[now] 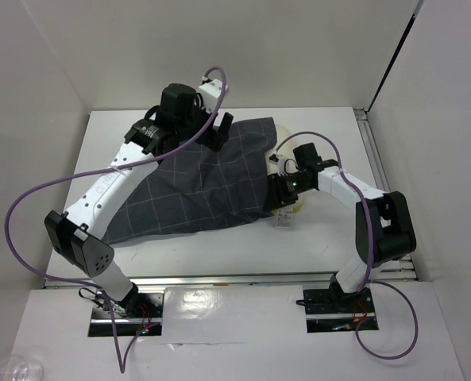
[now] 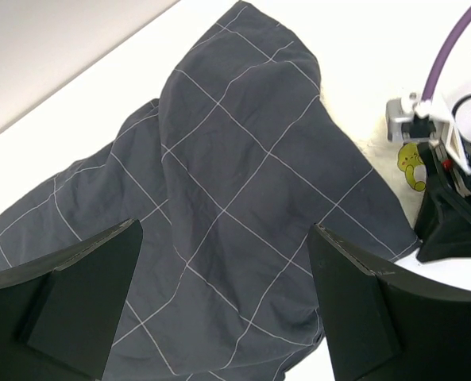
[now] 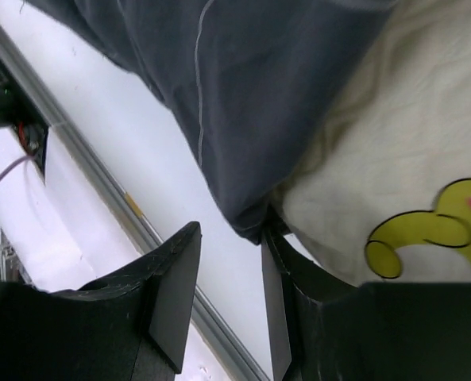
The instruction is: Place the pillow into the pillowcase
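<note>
The cream pillow stays free to slide inside, as my right gripper will next grab the pillowcase (image 1: 195, 186) by the corner of its open edge (image 1: 264, 214).
The dark grey checked pillowcase (image 1: 195, 186) lies spread over the middle of the table, bulging over the pillow. The cream pillow (image 1: 286, 132) pokes out at its right side, with a yellow print (image 3: 426, 230) and a small tag (image 1: 283, 223). My left gripper (image 1: 189, 135) hovers over the case's far end, open wide, with only checked fabric (image 2: 235, 182) below the fingers. My right gripper (image 1: 279, 194) sits at the case's right edge, jaws partly apart and the gap empty. A corner of the pillowcase (image 3: 251, 214) rests against one fingertip beside the pillow (image 3: 394, 135).
A metal rail (image 1: 243, 279) runs along the table's near edge and shows below my right gripper (image 3: 100, 182). White enclosure walls stand at the left, back and right. Purple cables (image 1: 28, 206) loop off both arms.
</note>
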`<state>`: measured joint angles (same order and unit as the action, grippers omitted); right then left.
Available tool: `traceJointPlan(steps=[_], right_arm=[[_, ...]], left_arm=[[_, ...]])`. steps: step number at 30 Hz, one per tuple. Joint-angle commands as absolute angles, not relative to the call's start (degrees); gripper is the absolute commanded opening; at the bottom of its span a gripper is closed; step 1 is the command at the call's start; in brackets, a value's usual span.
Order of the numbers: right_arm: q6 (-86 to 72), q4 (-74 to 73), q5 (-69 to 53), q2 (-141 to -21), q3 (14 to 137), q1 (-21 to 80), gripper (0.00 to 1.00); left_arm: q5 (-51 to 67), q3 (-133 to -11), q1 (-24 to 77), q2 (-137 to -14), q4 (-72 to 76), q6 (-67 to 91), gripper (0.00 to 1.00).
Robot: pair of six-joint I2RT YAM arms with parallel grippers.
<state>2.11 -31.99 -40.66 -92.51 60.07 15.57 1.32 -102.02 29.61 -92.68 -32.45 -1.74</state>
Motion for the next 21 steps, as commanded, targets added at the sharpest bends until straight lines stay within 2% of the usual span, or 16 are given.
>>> traceJointPlan(steps=[1, 7, 13, 21], right_arm=[[6.3, -35.8, -45.5, -92.7, 58.5, 15.6, 0.44], [6.1, -32.8, -44.3, -90.4, 54.9, 15.1, 0.44], [3.4, -26.1, -31.0, -89.3, 54.8, 15.6, 0.4], [1.0, -23.0, -32.2, -81.5, 56.2, 14.5, 0.42]], left_arm=[[1.9, -104.3, 29.6, -92.5, -30.7, -3.0, 1.0], [1.4, -103.8, 29.6, -92.5, -29.3, -3.0, 1.0], [3.0, -104.3, 29.6, -93.1, -29.3, -3.0, 1.0], [3.5, -102.7, 29.6, -92.5, -29.3, -3.5, 1.0]])
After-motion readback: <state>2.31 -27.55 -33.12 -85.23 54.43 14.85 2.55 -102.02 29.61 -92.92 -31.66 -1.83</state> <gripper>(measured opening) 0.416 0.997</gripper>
